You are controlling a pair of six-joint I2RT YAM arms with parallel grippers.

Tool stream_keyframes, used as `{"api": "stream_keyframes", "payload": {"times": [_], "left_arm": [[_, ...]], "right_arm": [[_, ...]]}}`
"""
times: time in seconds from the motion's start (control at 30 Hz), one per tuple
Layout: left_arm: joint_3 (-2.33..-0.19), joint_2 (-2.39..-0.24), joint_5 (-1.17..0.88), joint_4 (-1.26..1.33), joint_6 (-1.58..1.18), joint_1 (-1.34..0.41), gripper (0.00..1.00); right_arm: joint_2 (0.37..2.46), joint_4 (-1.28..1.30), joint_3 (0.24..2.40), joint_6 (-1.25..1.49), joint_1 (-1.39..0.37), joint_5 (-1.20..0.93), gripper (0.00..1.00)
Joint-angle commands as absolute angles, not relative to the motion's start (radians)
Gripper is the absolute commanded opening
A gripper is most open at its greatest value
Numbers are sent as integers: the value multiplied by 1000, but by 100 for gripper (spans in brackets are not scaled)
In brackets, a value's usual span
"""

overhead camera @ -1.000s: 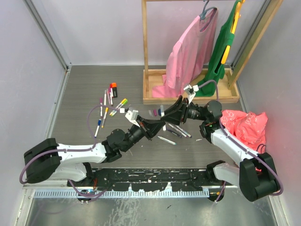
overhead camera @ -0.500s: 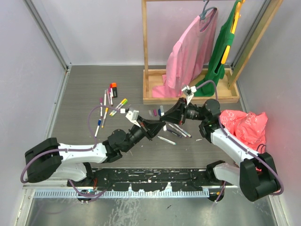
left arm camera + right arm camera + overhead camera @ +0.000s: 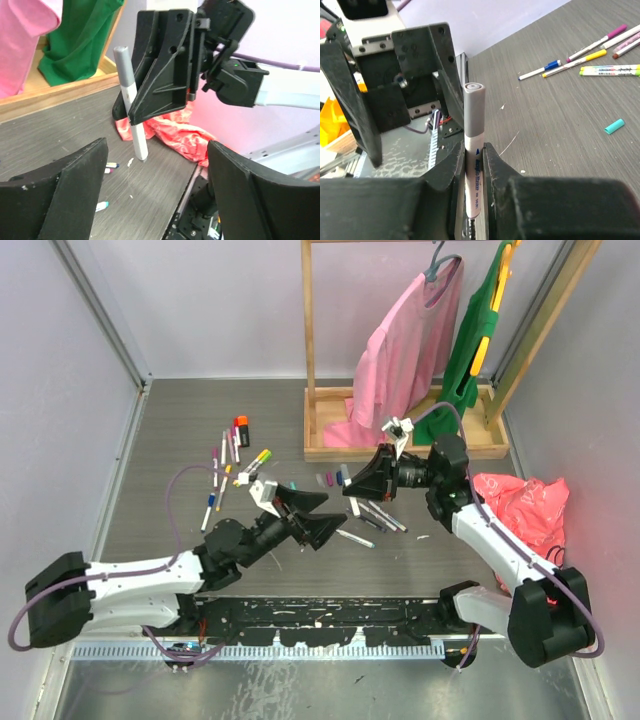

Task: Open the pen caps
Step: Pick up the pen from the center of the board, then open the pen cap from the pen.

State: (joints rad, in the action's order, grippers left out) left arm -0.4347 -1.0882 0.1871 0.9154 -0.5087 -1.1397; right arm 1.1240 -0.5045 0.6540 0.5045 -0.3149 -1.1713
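Observation:
My left gripper should next grab the grey cap (image 3: 124, 66) to pull it off the pen; my right gripper already holds the pen's white body.
My right gripper (image 3: 358, 484) is shut on a white-barrelled pen (image 3: 474, 165) with a grey cap (image 3: 474, 107) on its end. The left wrist view shows this pen (image 3: 132, 102) standing upright in the right gripper (image 3: 134, 119). My left gripper (image 3: 306, 515) is open and empty, a short way left of the pen and apart from it; its fingers (image 3: 55, 195) frame the left wrist view. More pens (image 3: 230, 455) lie at the back left, others (image 3: 378, 516) lie under the right gripper. Loose caps (image 3: 326, 480) lie between them, and a teal cap (image 3: 614, 126) rests on the table.
A wooden rack (image 3: 400, 445) with a pink garment (image 3: 405, 350) and a green one (image 3: 478, 330) stands at the back right. A crumpled red cloth (image 3: 522, 508) lies by the right arm. An orange-and-black marker (image 3: 241, 430) lies at the back left.
My left gripper has opened and drawn back to the left, away from the pen. The right gripper keeps the pen and has stayed almost in place, turning only slightly.

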Motion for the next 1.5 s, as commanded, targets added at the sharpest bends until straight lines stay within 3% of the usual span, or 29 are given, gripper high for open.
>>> {"api": "stream_keyframes", "payload": {"times": [0.0,0.1,0.23,0.37,0.6,1.0,1.23,1.3,1.47], "left_arm": [[-450,-978,43,831,-510,-1069,86],[-513,-970,-135,751,-592,-962,92],[-543,-1018,-251,796,-698,-874,92],[-559,-1089,-272,883,-760,-837,88],[-612,-1193,-275,964,-804,-835,74],[-658,-1339,-301,1053,-875,-835,44],[-669,-1359,-314,1059,-871,-835,6],[-665,-1355,-310,1058,-860,-833,0],[-651,-1336,-288,1055,-821,-832,0]], "right_arm": [[1132,-256,771,272,-310,-1280,1],[1156,-160,805,195,-309,-1329,1],[1161,-152,803,183,-308,-1351,1],[1169,-147,803,181,-309,-1360,1],[1183,-138,806,179,-310,-1364,1],[1186,-131,808,180,-310,-1367,1],[1191,-128,809,181,-310,-1367,1],[1191,-126,808,179,-310,-1362,6],[1196,-123,805,185,-314,-1349,30]]}}
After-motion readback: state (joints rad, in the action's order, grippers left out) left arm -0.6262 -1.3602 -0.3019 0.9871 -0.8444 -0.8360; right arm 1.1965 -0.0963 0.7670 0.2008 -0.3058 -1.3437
